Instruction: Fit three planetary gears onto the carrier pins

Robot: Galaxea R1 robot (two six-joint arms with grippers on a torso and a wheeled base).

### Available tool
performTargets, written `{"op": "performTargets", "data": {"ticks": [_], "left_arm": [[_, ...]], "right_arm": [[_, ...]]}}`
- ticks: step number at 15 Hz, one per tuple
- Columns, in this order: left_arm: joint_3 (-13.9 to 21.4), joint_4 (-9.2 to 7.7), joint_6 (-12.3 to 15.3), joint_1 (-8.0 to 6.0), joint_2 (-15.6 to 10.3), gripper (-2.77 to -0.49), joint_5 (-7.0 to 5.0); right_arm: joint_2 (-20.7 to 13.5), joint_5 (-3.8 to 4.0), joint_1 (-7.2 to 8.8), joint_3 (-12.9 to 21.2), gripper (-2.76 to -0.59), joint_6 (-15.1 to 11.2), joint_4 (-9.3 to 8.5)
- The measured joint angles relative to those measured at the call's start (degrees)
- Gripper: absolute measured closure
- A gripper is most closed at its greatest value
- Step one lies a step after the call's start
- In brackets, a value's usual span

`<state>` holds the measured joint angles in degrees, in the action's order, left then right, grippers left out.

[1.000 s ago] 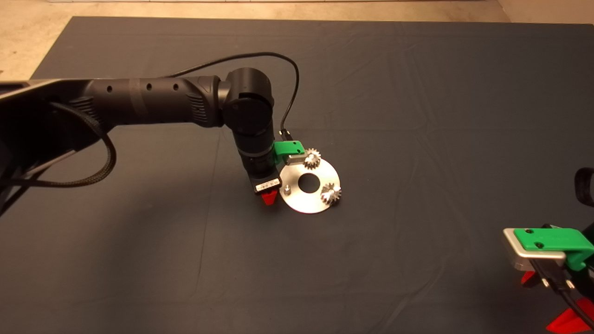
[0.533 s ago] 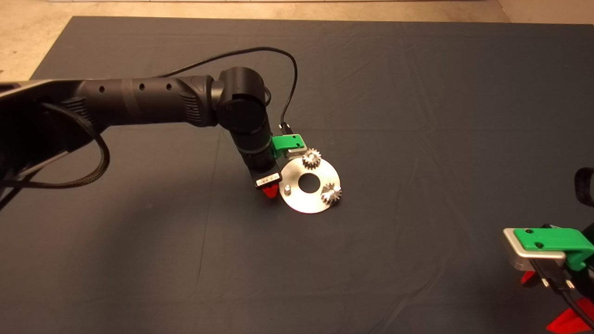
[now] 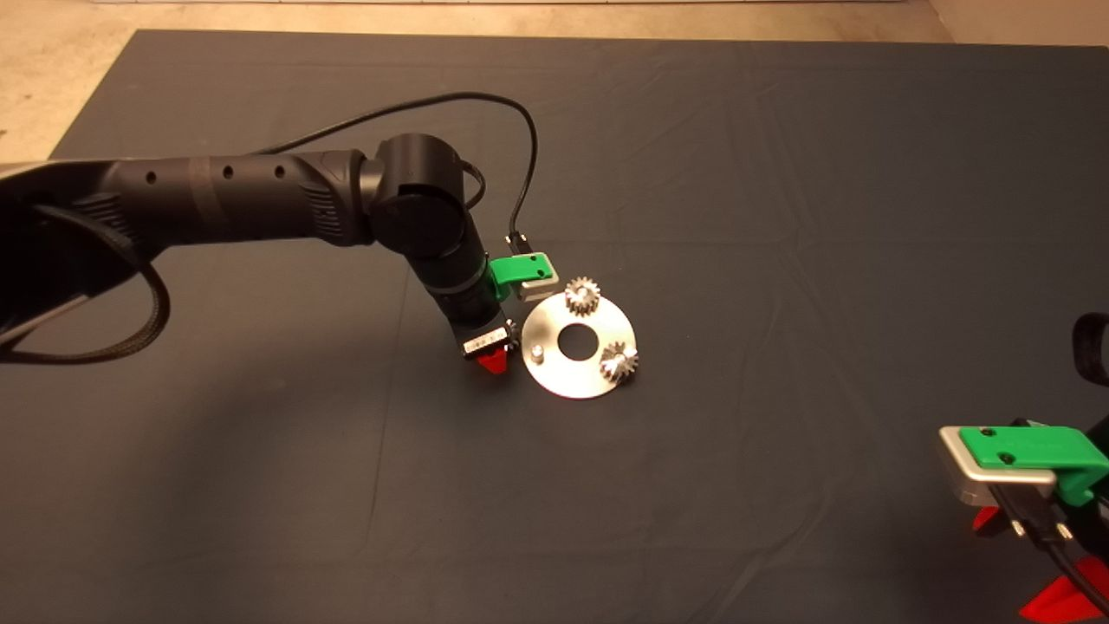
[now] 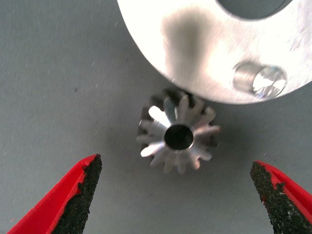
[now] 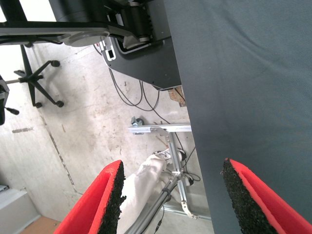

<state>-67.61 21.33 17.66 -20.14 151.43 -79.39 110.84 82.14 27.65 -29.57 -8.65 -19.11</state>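
Observation:
I should next use my left gripper to grab the third planetary gear by its toothed rim, so that the gear's hole stays free for the bare pin.
The silver disc lies mid-mat with two planetary gears seated on carrier pins. One carrier pin stands bare near the disc's left edge. The third gear lies flat on the mat just off that edge, close to the bare pin. My left gripper hovers over this gear, open, its fingers wide apart on either side and touching nothing. My right gripper waits open at the lower right edge.
The dark mat spreads wide around the disc. A black cable loops above the left arm. The right wrist view looks past the mat edge to the floor, with a chair base, cables and a metal frame.
The left arm has shifted slightly left, still beside the disc. Its wrist no longer overlaps the rear gear. The third gear now peeks out beside the gripper. The right arm is still.

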Motion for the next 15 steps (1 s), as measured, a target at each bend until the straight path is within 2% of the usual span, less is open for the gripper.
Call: {"op": "performTargets", "data": {"ticks": [2,4,6,8,9,11,15], "left_arm": [[0.0,0.09,0.0,0.3,0.0,-2.19,0.7],[0.2,0.11,0.0,1.52,-0.2,-2.19,2.16],[0.3,0.53,0.0,2.33,-0.5,-2.19,2.57],[0.3,2.15,0.0,2.72,-0.6,-2.19,2.95],[0.3,2.45,0.0,2.83,-0.6,-2.19,3.01],[0.3,2.5,0.0,2.83,-0.5,-2.19,3.43],[0.2,2.5,-1.0,2.83,-0.5,-2.19,3.39]], "right_arm": [[0.0,0.02,-0.01,0.0,-1.48,0.0,0.01],[0.0,0.05,0.0,0.0,-1.48,0.0,0.01],[0.0,0.02,0.0,0.0,-1.48,0.0,-0.01],[0.0,0.02,0.0,0.0,-1.48,0.0,-0.01],[0.0,0.02,0.0,0.0,-1.48,0.0,0.01],[0.0,0.0,-0.01,0.0,-1.48,0.0,-0.02],[0.0,0.0,-0.01,0.0,-1.48,0.0,-0.01]]}}
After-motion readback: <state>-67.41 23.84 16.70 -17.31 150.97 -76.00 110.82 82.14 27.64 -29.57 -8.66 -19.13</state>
